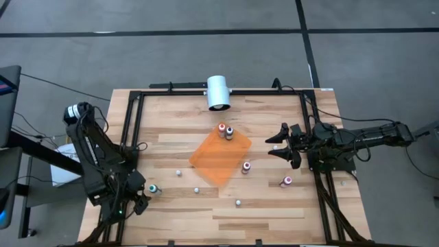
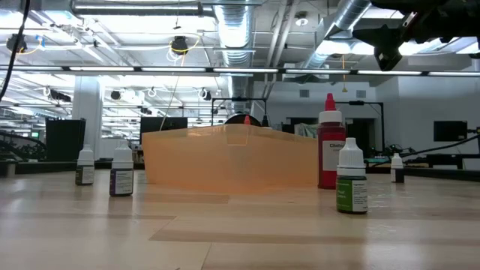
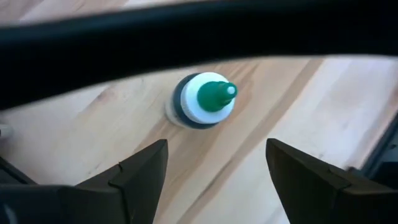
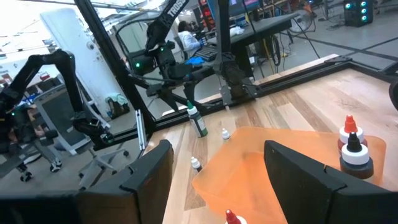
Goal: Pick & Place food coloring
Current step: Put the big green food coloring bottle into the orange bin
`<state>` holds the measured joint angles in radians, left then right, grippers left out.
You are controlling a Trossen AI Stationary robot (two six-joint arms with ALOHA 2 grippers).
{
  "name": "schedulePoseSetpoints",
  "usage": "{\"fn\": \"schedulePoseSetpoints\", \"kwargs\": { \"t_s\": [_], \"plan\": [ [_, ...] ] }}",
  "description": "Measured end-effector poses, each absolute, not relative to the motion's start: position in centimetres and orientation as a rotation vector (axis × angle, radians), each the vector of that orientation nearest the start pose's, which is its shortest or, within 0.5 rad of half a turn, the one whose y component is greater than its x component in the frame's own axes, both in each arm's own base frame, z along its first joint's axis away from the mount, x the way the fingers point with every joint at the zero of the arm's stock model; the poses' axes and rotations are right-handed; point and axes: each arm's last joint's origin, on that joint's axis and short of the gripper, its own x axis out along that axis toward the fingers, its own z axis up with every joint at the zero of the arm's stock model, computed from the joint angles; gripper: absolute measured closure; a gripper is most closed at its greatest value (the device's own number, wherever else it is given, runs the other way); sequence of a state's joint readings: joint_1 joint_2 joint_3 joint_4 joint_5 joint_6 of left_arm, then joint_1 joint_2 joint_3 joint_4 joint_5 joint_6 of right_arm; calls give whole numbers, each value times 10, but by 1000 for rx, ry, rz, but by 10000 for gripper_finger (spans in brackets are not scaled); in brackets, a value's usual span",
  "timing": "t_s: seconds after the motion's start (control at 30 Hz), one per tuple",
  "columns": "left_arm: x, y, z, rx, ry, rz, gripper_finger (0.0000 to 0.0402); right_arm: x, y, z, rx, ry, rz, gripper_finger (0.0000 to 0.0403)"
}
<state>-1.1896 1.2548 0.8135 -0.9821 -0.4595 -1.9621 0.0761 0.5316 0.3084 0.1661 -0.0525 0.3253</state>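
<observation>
The green-topped bottle stands beyond my left gripper's fingers, so it is too early to close and closing now would miss. The gripper should move about 4 cm across toward the bottle and about 2 cm down next.
The food coloring bottles stand scattered on the wooden table. A green-topped bottle (image 1: 153, 188) (image 3: 205, 99) stands upright on its base at the near left. My left gripper (image 1: 140, 199) (image 3: 217, 168) hovers just beside it, pointing steeply down and open, the bottle beyond its fingertips. A red-topped bottle (image 1: 222, 128) and a dark-topped bottle (image 1: 229, 132) stand at the far corner of the orange sheet (image 1: 219, 156). Two pink-topped bottles (image 1: 246, 167) (image 1: 287, 181) stand to its right. My right gripper (image 1: 280, 144) (image 4: 217, 174) waits open above the table's right side, pointing level.
Small pale bottles (image 1: 179, 173) (image 1: 196, 190) (image 1: 238, 203) stand near the sheet's near side, and another (image 1: 276, 147) stands below the right gripper. A black frame (image 1: 130, 137) rims the table. A white lamp (image 1: 218, 92) sits at the far edge.
</observation>
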Motion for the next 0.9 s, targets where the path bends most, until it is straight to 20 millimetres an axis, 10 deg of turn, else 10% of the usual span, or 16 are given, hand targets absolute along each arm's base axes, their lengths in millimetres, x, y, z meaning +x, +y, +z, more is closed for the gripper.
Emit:
{"fn": "schedulePoseSetpoints", "kwargs": {
  "t_s": [0.9],
  "plan": [
    [93,-186,184,-545,984,624,138,141,12,236,351,79,115,163]
  ]
}}
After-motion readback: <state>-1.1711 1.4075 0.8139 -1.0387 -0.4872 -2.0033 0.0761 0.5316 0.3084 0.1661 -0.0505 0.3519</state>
